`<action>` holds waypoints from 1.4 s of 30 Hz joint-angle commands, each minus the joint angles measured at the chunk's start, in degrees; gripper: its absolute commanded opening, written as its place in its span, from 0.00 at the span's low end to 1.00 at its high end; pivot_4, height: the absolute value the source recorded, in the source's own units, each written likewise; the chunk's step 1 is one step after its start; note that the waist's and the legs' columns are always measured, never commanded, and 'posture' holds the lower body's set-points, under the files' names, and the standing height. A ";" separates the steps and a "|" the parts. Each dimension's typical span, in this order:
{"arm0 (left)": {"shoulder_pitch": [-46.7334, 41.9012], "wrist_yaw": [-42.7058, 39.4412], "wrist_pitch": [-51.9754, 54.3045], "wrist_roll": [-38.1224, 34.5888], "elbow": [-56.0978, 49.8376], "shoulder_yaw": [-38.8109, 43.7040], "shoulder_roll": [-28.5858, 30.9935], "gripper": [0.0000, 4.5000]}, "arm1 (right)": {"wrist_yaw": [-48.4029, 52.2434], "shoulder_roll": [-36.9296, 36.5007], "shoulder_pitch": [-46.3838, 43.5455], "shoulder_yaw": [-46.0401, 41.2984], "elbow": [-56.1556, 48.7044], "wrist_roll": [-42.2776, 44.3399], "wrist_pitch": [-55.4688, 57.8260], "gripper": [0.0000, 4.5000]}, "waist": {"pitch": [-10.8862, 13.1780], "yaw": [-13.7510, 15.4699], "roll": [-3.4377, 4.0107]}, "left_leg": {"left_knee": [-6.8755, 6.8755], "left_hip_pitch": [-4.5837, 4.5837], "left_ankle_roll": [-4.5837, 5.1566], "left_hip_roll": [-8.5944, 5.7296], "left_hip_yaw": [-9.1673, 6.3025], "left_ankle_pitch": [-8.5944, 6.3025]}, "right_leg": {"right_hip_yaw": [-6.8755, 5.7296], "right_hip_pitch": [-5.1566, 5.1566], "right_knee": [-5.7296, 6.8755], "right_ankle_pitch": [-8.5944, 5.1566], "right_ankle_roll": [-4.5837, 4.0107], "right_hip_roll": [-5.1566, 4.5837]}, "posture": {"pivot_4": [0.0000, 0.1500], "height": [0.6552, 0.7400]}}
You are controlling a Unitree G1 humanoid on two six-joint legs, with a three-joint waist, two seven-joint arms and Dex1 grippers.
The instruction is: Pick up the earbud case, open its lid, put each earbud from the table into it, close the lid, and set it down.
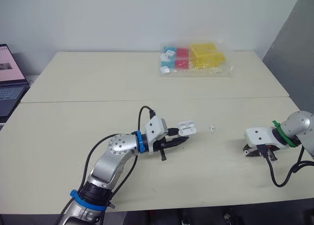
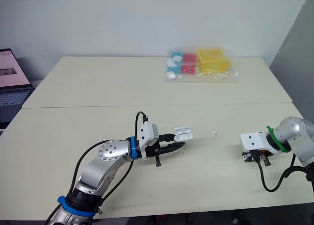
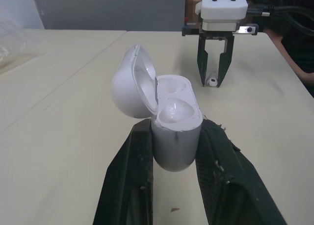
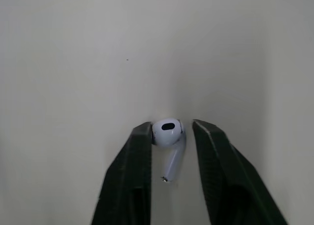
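Observation:
The right gripper grabs the white earbud by its rounded head [image 4: 167,131] next, which leaves the white earbud's stem [image 4: 173,164] free to slot into the case.
The white earbud case [image 3: 171,129] stands upright with its lid [image 3: 128,85] tipped open, and my left gripper [image 1: 182,138] is shut on its body just above the table. One white earbud [image 1: 212,129] lies on the table a little to the right of the case. Farther right, my right gripper [image 4: 171,126] points down at the table, open, with the second earbud [image 4: 168,136] lying between its fingers. One finger [image 4: 140,146] touches that earbud and the other stands slightly apart. The left wrist view also shows the right gripper [image 3: 213,80] straddling this earbud [image 3: 212,81].
A clear bag of coloured blocks [image 1: 194,58] lies at the back of the table. A laptop [image 1: 10,83] sits off the left edge. A grey panel [image 1: 294,43] stands at the right. A black cable [image 1: 287,178] loops from my right wrist over the table's front right.

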 commanded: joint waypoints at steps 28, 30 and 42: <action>1.72 2.47 -0.14 0.49 -2.68 -0.39 -0.29 0.18 | -6.74 -7.00 2.62 0.59 -26.87 -0.55 41.34 0.85 | -0.01 0.12 0.07 | 0.01 -0.17 -0.01 -0.03 0.01 0.00 | 0.00 -0.14 -0.04 0.02 0.03 -0.05 | 1.00 1.00; 2.06 2.64 -0.31 0.63 -2.86 -0.56 -0.26 0.18 | -6.17 -6.54 1.91 2.76 -25.86 -2.19 40.64 0.85 | -0.01 0.15 0.07 | 0.00 -0.21 -0.01 -0.03 0.02 0.00 | 0.02 -0.17 -0.07 0.01 0.03 -0.05 | 1.00 1.00; 2.96 3.43 -0.74 1.14 -3.37 -0.79 -0.19 0.18 | -6.19 -2.97 -1.01 5.89 -20.91 -6.88 38.40 0.85 | -0.01 0.04 0.07 | 0.01 -0.20 -0.01 -0.02 0.00 0.00 | 0.00 -0.18 -0.02 0.01 0.03 -0.03 | 1.00 1.00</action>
